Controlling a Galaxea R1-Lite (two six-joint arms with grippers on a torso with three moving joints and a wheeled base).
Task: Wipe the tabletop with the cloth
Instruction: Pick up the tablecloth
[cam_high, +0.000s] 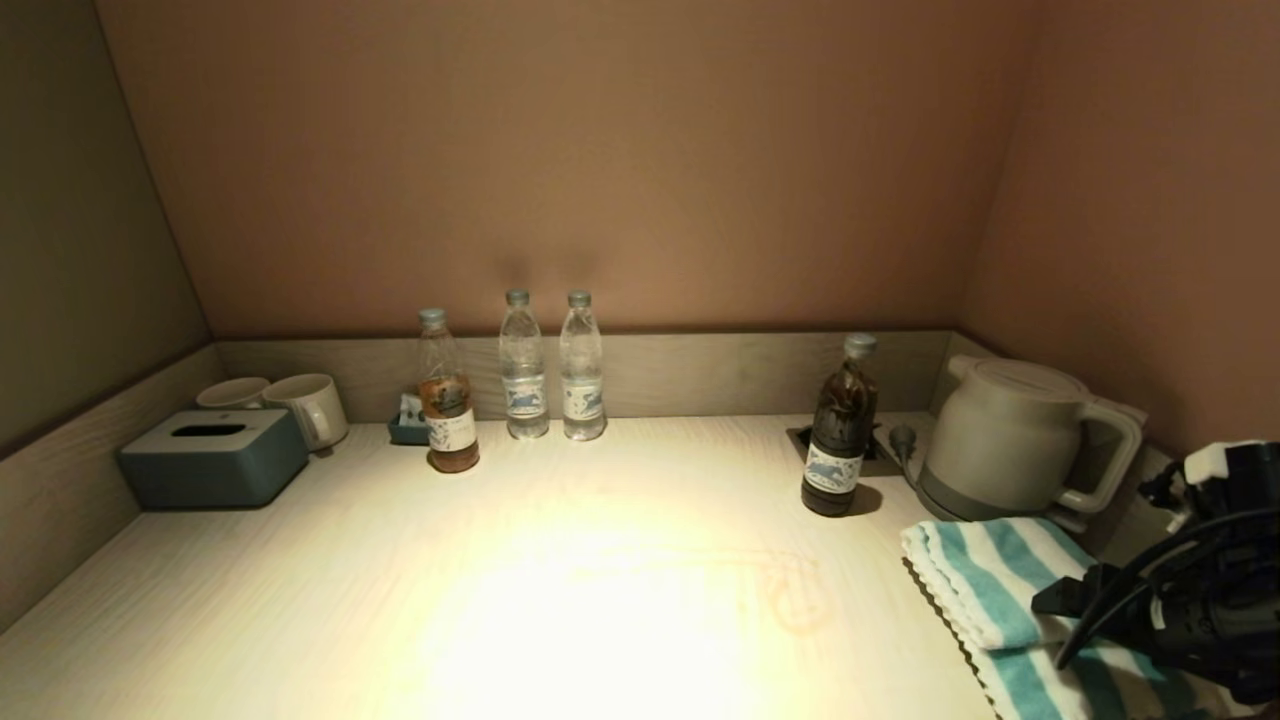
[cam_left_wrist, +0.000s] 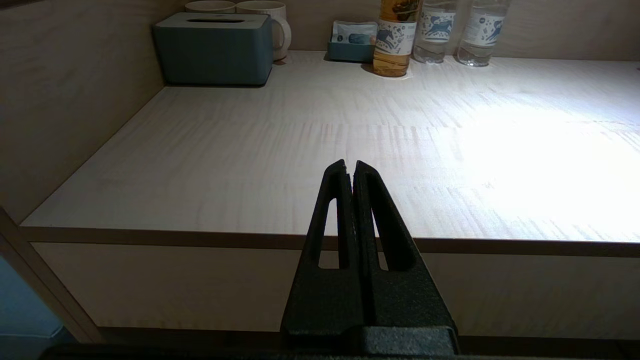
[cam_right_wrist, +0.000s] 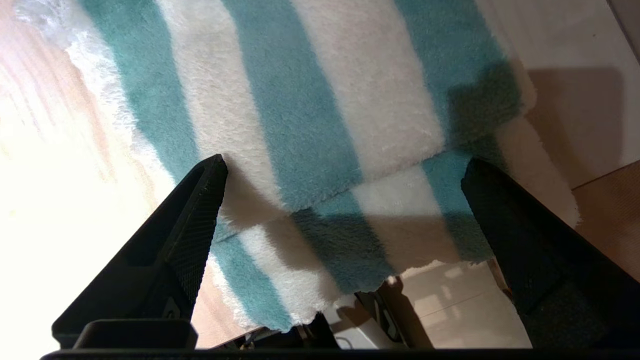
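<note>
I need to grab the cloth by its folded striped edge (cam_high: 1041, 641) next with my right gripper, to wipe the faint ring stain (cam_high: 797, 593) off the table.
The cloth (cam_high: 990, 585), teal and white striped and folded, lies at the near right corner of the tabletop (cam_high: 560, 590), with one edge hanging over the front. It fills the right wrist view (cam_right_wrist: 320, 125). My right gripper (cam_right_wrist: 345, 167) is open wide, its jaws spread just above the cloth and holding nothing; in the head view its black body (cam_high: 1180, 590) hovers over the cloth. My left gripper (cam_left_wrist: 350, 165) is shut and empty, parked before the table's front left edge, out of the head view.
At the back stand a grey tissue box (cam_high: 215, 455), two mugs (cam_high: 300, 405), three bottles (cam_high: 525, 370), a dark bottle (cam_high: 838, 430) and a grey kettle (cam_high: 1020, 440) right behind the cloth. A faint ring stain (cam_high: 790, 590) marks the middle.
</note>
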